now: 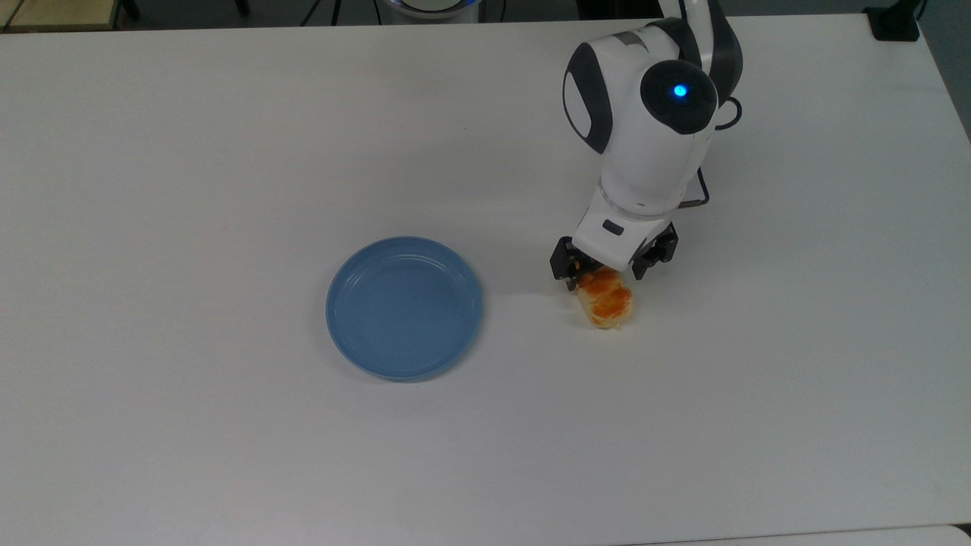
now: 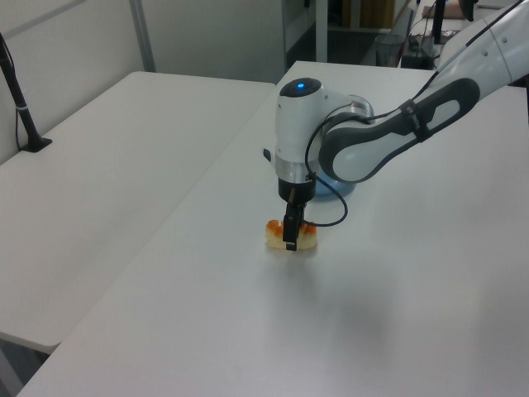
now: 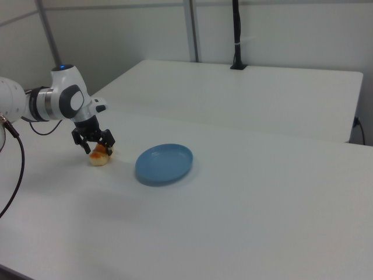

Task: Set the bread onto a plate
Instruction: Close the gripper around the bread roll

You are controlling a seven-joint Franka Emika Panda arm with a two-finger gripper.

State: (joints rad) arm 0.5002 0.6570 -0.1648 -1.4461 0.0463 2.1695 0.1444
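Note:
I need to grab the bread by the sides of its middle (image 2: 302, 241) next, so that my gripper can put it on the light-blue plate (image 2: 337, 188).
The bread (image 1: 608, 304), a small bun with glossy orange lumps, lies on the white table to the right of the plate in the top view. My gripper (image 1: 610, 267) is low over the bread's far end. It is open, with one black finger on each side of the bun and a gap still showing. The light-blue plate (image 1: 403, 307) sits bare a short way off on the top view's left. In the left view the gripper (image 2: 290, 237) covers the middle of the bread (image 2: 306, 241). The right view has the gripper (image 3: 93, 143), bread (image 3: 99, 159) and plate (image 3: 164, 163).
The white table (image 1: 227, 136) stretches wide around both objects. A second white table (image 2: 107, 141) adjoins it, carrying a black post (image 2: 21, 107). A black clamp (image 1: 895, 23) sits at the top view's far right corner. My arm's cable (image 1: 702, 189) loops beside the wrist.

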